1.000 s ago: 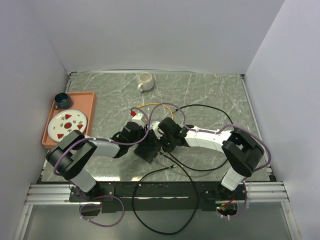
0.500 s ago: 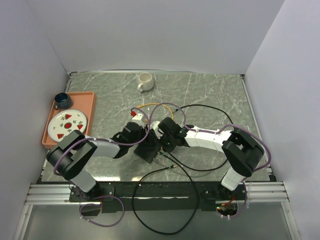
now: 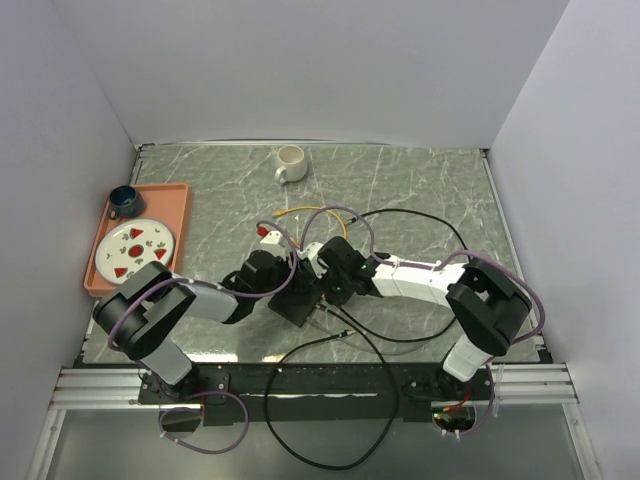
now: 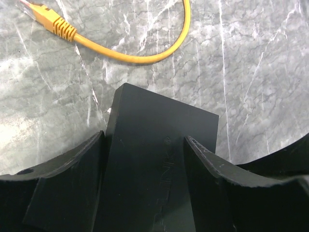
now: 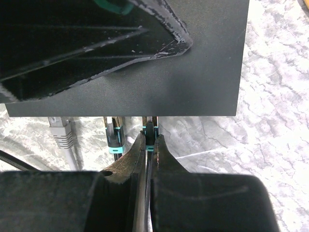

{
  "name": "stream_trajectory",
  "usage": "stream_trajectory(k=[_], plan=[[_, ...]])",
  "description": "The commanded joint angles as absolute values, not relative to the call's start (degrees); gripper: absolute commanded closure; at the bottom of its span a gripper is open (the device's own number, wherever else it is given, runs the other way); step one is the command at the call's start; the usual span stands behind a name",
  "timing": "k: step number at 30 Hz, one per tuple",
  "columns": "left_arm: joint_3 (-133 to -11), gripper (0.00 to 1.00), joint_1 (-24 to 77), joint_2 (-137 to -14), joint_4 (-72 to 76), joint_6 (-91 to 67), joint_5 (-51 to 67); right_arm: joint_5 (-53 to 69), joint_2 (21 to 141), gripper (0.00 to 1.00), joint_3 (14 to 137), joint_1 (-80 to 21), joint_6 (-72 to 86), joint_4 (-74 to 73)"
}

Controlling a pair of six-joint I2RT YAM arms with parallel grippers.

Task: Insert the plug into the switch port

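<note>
The black plug sits as deep as the teal-booted plug beside it and would stay in the box's edge, so the right gripper should open.
The flat matte-black switch box (image 3: pixel 297 302) lies at the table's middle. My left gripper (image 3: pixel 285 285) is shut on it; in the left wrist view the fingers (image 4: pixel 67 183) press both sides of the box (image 4: pixel 159 130). My right gripper (image 5: pixel 150 142) is shut on a black plug with a teal boot (image 5: pixel 150 131). The plug's tip reaches the box's narrow edge (image 5: pixel 193 108); the port itself is hidden. In the top view the right gripper (image 3: pixel 323 290) sits right against the box.
A second teal-booted plug (image 5: pixel 114 137) and a grey plug (image 5: pixel 60 133) meet the same edge. A loose yellow cable (image 4: pixel 130 55) lies beyond the box. Black cables (image 3: pixel 370 330) loop near the front. An orange tray (image 3: pixel 170 195) with a plate is at left, a white cup (image 3: pixel 290 162) at the back.
The left wrist has shifted slightly toward the near side. Both grips and the box look unchanged.
</note>
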State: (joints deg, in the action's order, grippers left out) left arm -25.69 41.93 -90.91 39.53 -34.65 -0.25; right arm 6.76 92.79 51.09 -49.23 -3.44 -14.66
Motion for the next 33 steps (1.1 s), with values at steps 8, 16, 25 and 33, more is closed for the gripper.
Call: stream_trajectory(k=[8,16,25,33], plan=[[-27.59,0.23,50.28,-86.84,29.03,-43.24,10.65,4.39,88.86,0.98,51.95,-49.66,-1.32,17.14],[-29.53,0.15,45.36,-83.68,20.05,-42.28,3.17,2.55,86.66,0.77,49.93,-49.57,-1.49,14.42],[-31.20,0.06,41.31,-78.93,12.23,-40.96,-2.02,1.05,84.99,0.51,49.13,-49.57,-2.29,11.25],[-31.64,0.03,37.97,-72.96,8.44,-39.12,-4.92,-3.51,81.48,0.33,47.37,-49.57,-2.46,10.02]])
